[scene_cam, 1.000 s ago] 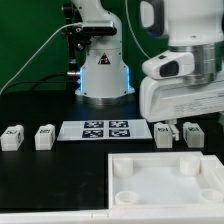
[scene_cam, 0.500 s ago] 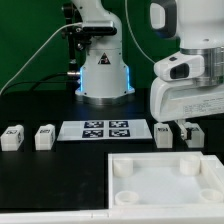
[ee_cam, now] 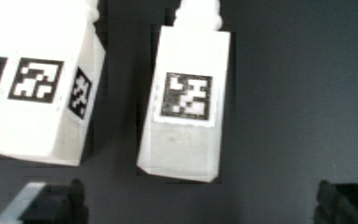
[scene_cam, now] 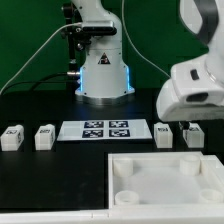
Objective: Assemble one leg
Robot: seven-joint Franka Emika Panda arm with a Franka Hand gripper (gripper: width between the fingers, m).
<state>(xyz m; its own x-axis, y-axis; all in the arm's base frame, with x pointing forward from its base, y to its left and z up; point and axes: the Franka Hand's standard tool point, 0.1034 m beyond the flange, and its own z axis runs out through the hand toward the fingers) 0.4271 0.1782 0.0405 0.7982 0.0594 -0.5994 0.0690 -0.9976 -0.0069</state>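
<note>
The centred white leg's near end (ee_cam: 178,170) is short of the gap between my fingers. My gripper would miss if it closed now, so it needs to move about 4 cm toward the leg's black-and-white marker and about 3 cm down first, then close on the leg.
Four small white legs with marker tags stand on the black table. Two are at the exterior view's left (scene_cam: 11,137) (scene_cam: 44,137) and two at its right (scene_cam: 165,135) (scene_cam: 192,134). My gripper (scene_cam: 180,124) hangs just above the right pair. In the wrist view it (ee_cam: 201,205) is open and empty, with its dark fingertips (ee_cam: 48,200) wide apart. One leg (ee_cam: 190,105) lies centred ahead of the gap between them. The second leg (ee_cam: 43,90) lies close beside the first. Neither leg is touched.
The large white tray-like part (scene_cam: 165,180) with round corner sockets lies at the front right. The marker board (scene_cam: 104,129) lies mid-table between the leg pairs. The robot base (scene_cam: 103,75) stands behind it.
The arm and hand have shifted toward the exterior view's right, over the right pair of legs. No leg has moved.
</note>
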